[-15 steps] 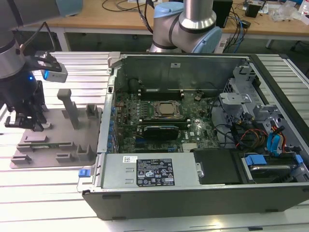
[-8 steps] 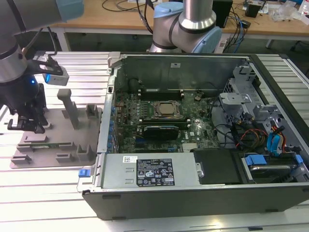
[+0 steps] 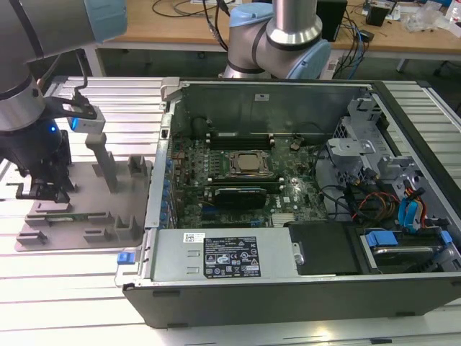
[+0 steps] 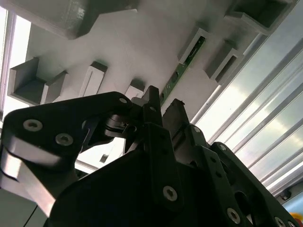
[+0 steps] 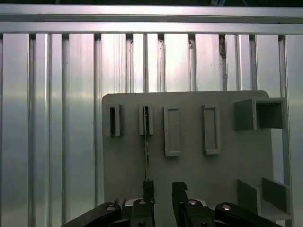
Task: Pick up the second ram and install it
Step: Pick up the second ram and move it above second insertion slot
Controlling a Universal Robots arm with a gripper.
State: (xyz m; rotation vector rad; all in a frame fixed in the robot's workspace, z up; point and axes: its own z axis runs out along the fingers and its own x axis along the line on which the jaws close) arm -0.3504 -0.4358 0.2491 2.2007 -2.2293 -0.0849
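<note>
The gripper should next grab the ram [image 5: 146, 151] by the middle of its long edge, because both sides of the ram are open there and slotted holders fit closely around the ram's ends.
The second ram [image 5: 146, 151] is a thin green-black stick standing on edge in a slot of the grey holder plate [image 5: 189, 165]. It appears as a green strip [image 4: 183, 66] in the second wrist view and as a dark strip [image 3: 72, 214] in the exterior view. My gripper [image 5: 163, 189] hovers over one end of the stick, open with a narrow gap. The stick's edge lines up with one fingertip [image 5: 148, 187] rather than with the gap. Both black fingers [image 4: 152, 101] hang several centimetres above the plate. In the exterior view the gripper [image 3: 39, 193] is at the far left, over the plate.
An open computer case [image 3: 288, 288] lies at the exterior view's right. Inside it are a motherboard, a CPU socket [image 3: 249, 163] and memory slots [image 3: 238, 137] on both sides of the socket. Grey posts [image 3: 104, 162] rise from the holder plate. Ribbed aluminium table [image 5: 47, 142] surrounds it.
</note>
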